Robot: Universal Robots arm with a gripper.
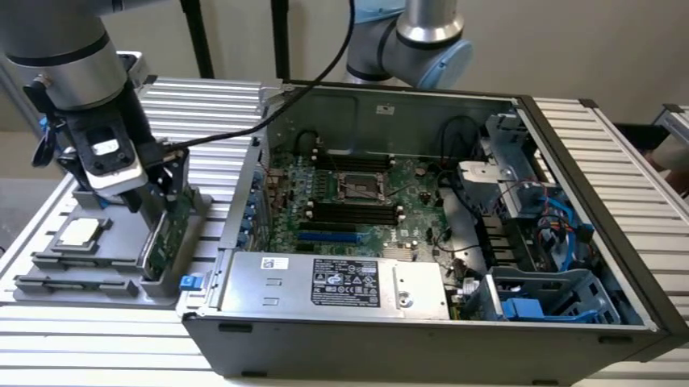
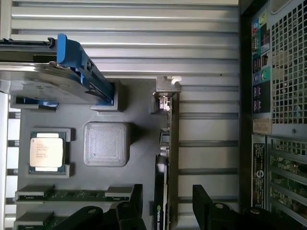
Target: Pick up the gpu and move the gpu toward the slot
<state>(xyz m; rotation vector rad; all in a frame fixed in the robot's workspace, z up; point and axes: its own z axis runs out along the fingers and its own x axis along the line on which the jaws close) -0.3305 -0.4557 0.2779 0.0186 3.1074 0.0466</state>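
Observation:
It isn't time to close yet: my fingers are above the GPU's upper edge in the grey parts tray (image 1: 60,278) and would miss. My gripper should go lower first, then close on the GPU.
The gpu (image 1: 161,235) is a thin green card standing on edge in a grey parts tray (image 1: 60,278) at the exterior view's left. In the wrist view the gpu (image 2: 164,158) appears edge-on, its silver bracket (image 2: 166,90) at the far end. My gripper (image 1: 154,193) hangs just above the card. In the wrist view the gripper (image 2: 168,211) is open, one black finger (image 2: 134,206) on each side of the card's edge, not touching it. A blue slot (image 1: 328,239) lies on the motherboard inside the open computer case (image 1: 431,339).
The tray (image 2: 76,112) also carries a square silver chip (image 2: 46,152), a hard drive with blue rails (image 2: 57,79) and memory sticks (image 2: 62,195). The case's back panel (image 2: 283,96) stands close beside the tray. A silver power supply (image 1: 334,282) sits at the case's front.

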